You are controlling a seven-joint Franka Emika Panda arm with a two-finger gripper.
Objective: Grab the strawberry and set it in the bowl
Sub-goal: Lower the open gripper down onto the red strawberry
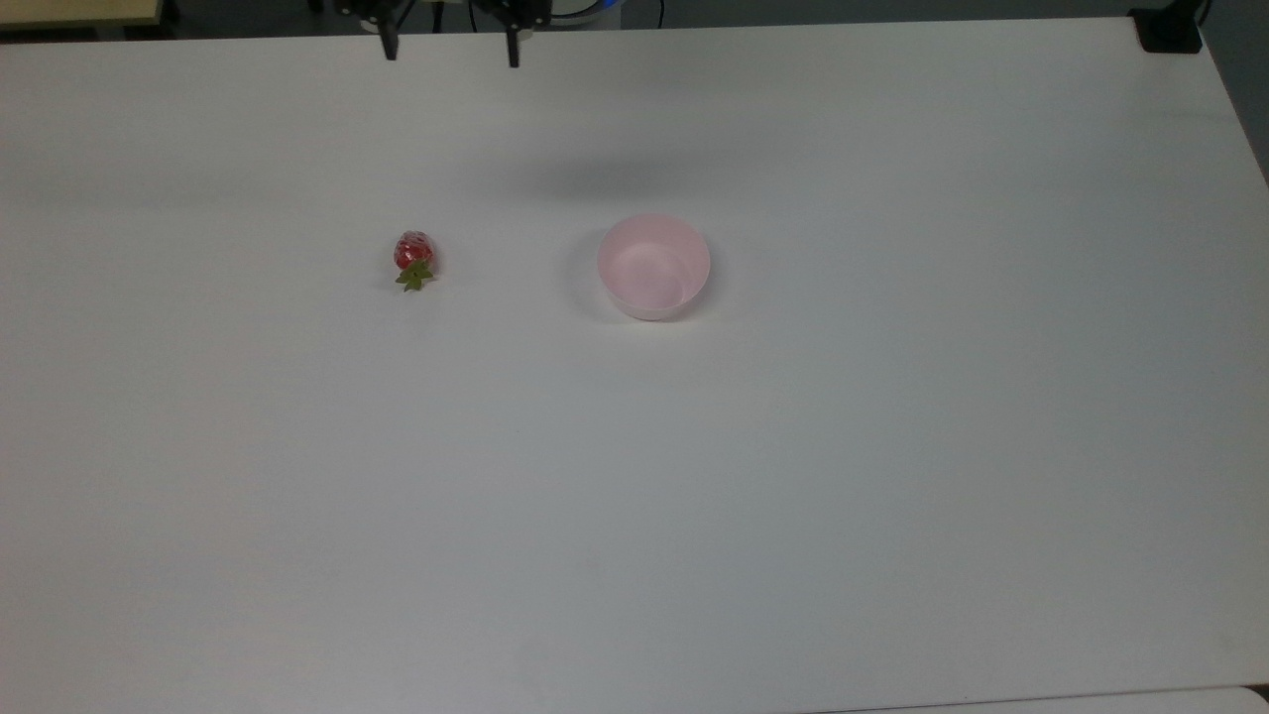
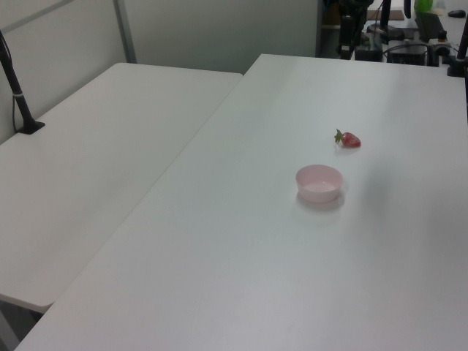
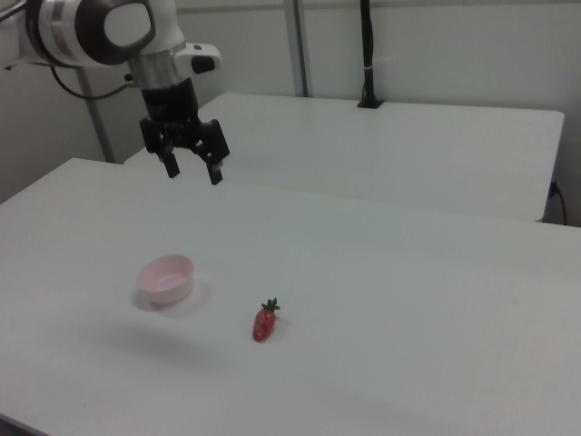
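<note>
I should next grab the strawberry point(image 2: 352, 140) with my gripper by its green leafy end, so that I can put the strawberry in the pale pink bowl point(image 2: 319, 182).
The red strawberry point(image 1: 414, 257) with its green cap lies on its side on the white table point(image 1: 694, 496), to the top view's left of the pale pink bowl point(image 1: 653, 266). The bowl is upright with nothing in it. In the left view the strawberry point(image 2: 349, 139) lies beyond the bowl point(image 2: 319, 182). In the right view the strawberry point(image 3: 264, 322) sits right of the bowl point(image 3: 167, 278). My gripper point(image 3: 192, 170) hangs open high above the table, well clear of both; its two fingertips show at the top view's upper edge point(image 1: 451, 52).
A second white table point(image 2: 95, 168) adjoins on the left view's left, with a black post point(image 2: 18, 95) clamped to it. A black clamp point(image 1: 1170, 30) sits at the top view's upper right corner. Cables and equipment point(image 2: 409, 40) stand beyond the far edge.
</note>
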